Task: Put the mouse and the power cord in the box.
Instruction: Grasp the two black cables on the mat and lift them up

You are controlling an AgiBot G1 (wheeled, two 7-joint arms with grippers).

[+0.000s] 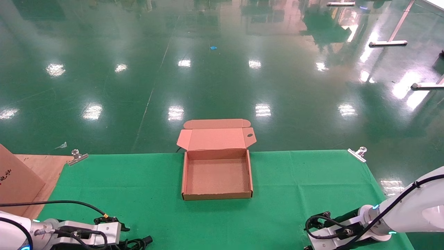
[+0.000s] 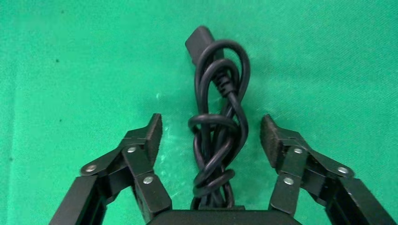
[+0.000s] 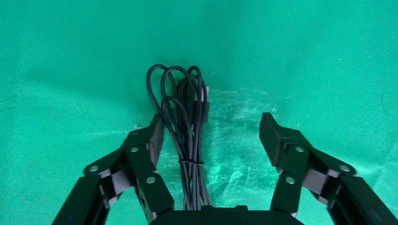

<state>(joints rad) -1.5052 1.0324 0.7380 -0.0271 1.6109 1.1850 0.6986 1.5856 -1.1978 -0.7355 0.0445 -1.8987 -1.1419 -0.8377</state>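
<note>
I need to grab the gathered parts of the mouse cable (image 3: 189, 140) beside the tie with my right gripper next, because slack loops fan out at the cable's end.
The box (image 1: 216, 194) stands open on the green cloth at the table's middle, its lid (image 1: 215, 138) folded back and nothing inside. In the left wrist view the power cord (image 2: 218, 133), a thick black knotted bundle with a chunky plug (image 2: 197, 42), lies on the cloth between the spread fingers of my left gripper (image 2: 212, 125), touching neither. My right gripper (image 3: 212, 124) is open too, over the mouse's thin black tied cable (image 3: 185, 122), which lies close to one finger (image 3: 152, 136). The mouse body is hidden. Both arms sit at the table's near edge, left (image 1: 86, 234) and right (image 1: 347, 231).
A brown cardboard piece (image 1: 15, 180) leans on a wooden board (image 1: 41, 161) at the far left. Metal clips (image 1: 78, 156) (image 1: 357, 153) pin the cloth at the table's far corners. Beyond the far edge lies shiny green floor.
</note>
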